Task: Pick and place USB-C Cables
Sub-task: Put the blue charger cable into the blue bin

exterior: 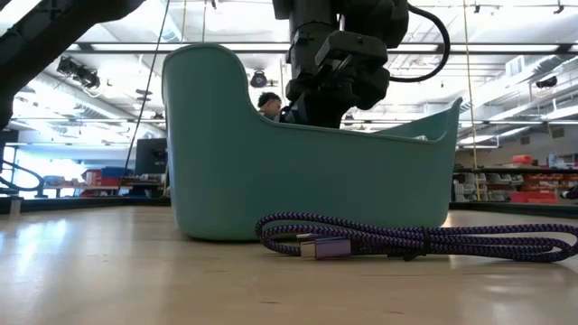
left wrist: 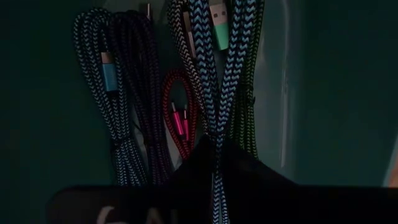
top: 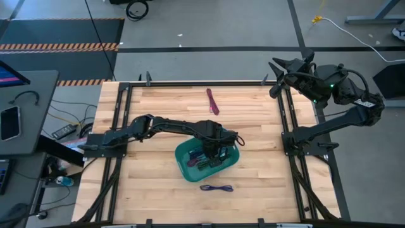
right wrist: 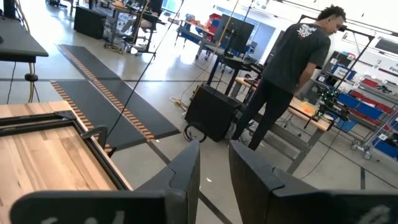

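Observation:
The left gripper should open now: low inside the bin, parts of the blue cable lie over the green cable (left wrist: 247,118), so the blue cable would settle there.
A teal bin (top: 185,166) stands on the wooden table and holds several bundled USB-C cables: blue (left wrist: 106,106), dark purple (left wrist: 140,93), red (left wrist: 180,118) and green (left wrist: 250,93). My left gripper (top: 212,152) reaches down into the bin and is shut on a blue zigzag-braided cable (left wrist: 208,68). A maroon cable (top: 212,101) lies on the table beyond the bin. A purple cable (top: 217,188) lies in front of the bin. My right gripper (right wrist: 214,168) waits raised at the table's far right corner, open, with nothing between its fingers. My left gripper pinches the blue braided cable's bundled strands (left wrist: 214,134) between its two fingers. It comes from above, pointing down into the bin, with the strands running straight out from between the fingers. Whether the bundle is lifted off the other cables I cannot tell.
The bin's tall wall (exterior: 307,171) rises around my left gripper (exterior: 339,72). The purple cable (exterior: 406,242) lies flat just before that wall. Black frame rails (top: 120,120) run along the table's left and right sides. A person (right wrist: 292,68) stands in the room beyond the table.

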